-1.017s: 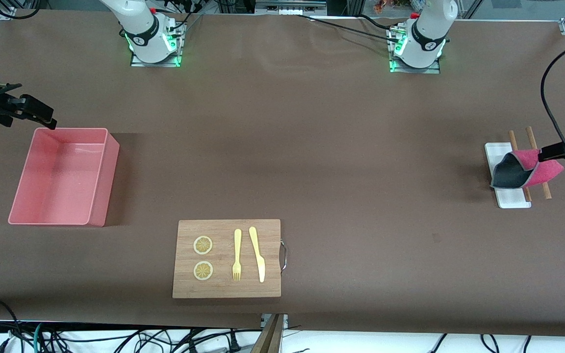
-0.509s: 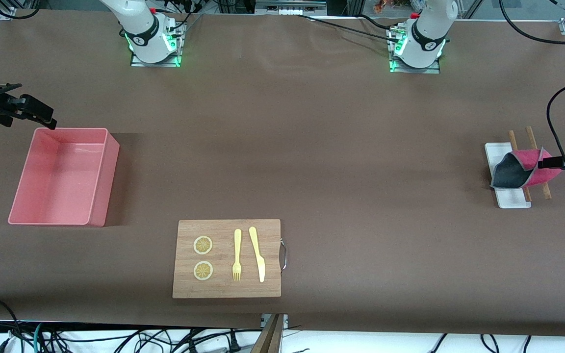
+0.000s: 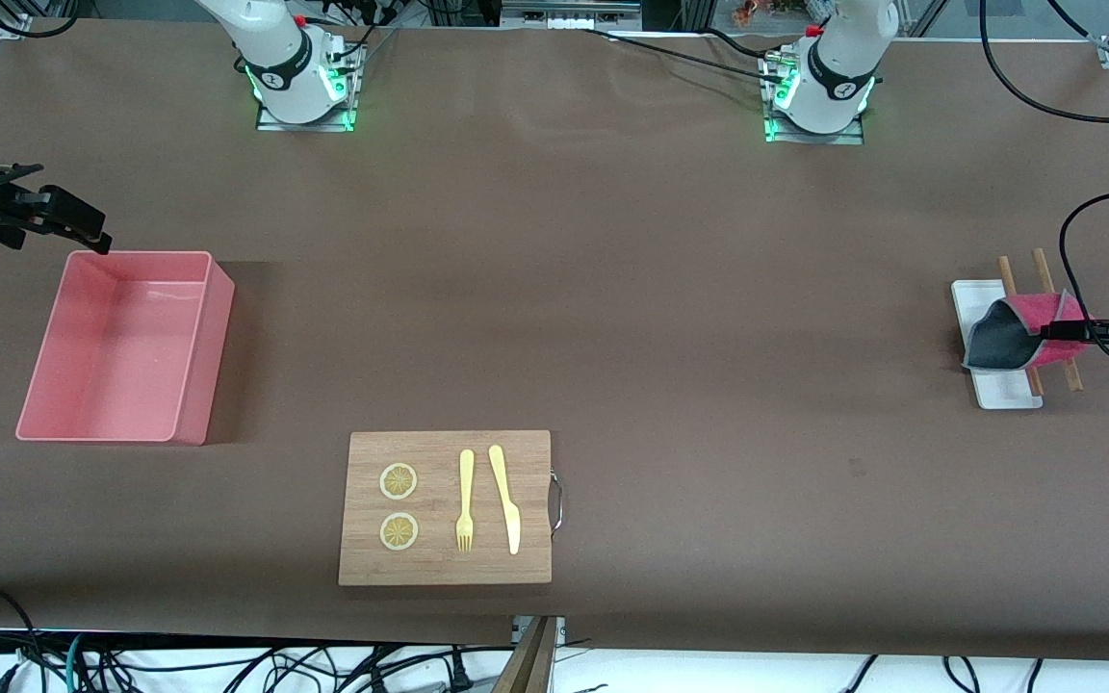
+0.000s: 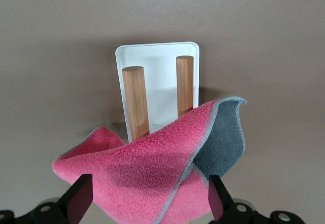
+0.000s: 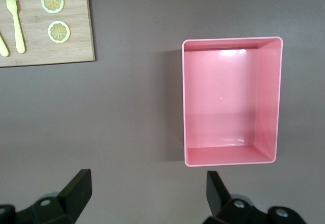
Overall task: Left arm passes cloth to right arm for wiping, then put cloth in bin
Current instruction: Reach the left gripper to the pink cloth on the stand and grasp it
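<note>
I will grip the cloth by its pink part [image 3: 1038, 308] [image 4: 144, 183] with my left gripper next, so that I can hand it to my right gripper for wiping.
The cloth [image 3: 1000, 343], magenta-pink on one face and dark grey on the other, lies crumpled over two wooden rods [image 3: 1005, 270] on a white tray [image 3: 974, 298] at the left arm's end of the table. My left gripper [image 3: 1062, 330] is low at the cloth, open, one finger on each side of the cloth's pink part [image 4: 152, 173]; its own view shows the gripper [image 4: 148, 196] with the fingers apart. The salmon-pink bin [image 3: 191, 428] stands at the right arm's end and holds nothing. My right gripper [image 3: 81, 224] waits open in the air beside the bin [image 5: 231, 40]; it shows in its own view [image 5: 147, 191].
A wooden cutting board [image 3: 530, 457] lies near the front camera's edge, mid-table, with a yellow fork [image 3: 465, 500], a yellow knife [image 3: 506, 500] and two lemon slices [image 3: 399, 481]. It shows in the right wrist view [image 5: 76, 46]. Black cables hang by the left gripper.
My left gripper has come down onto the cloth, so its fingers now straddle the pink part. The cloth, tray, bin and right arm have not moved.
</note>
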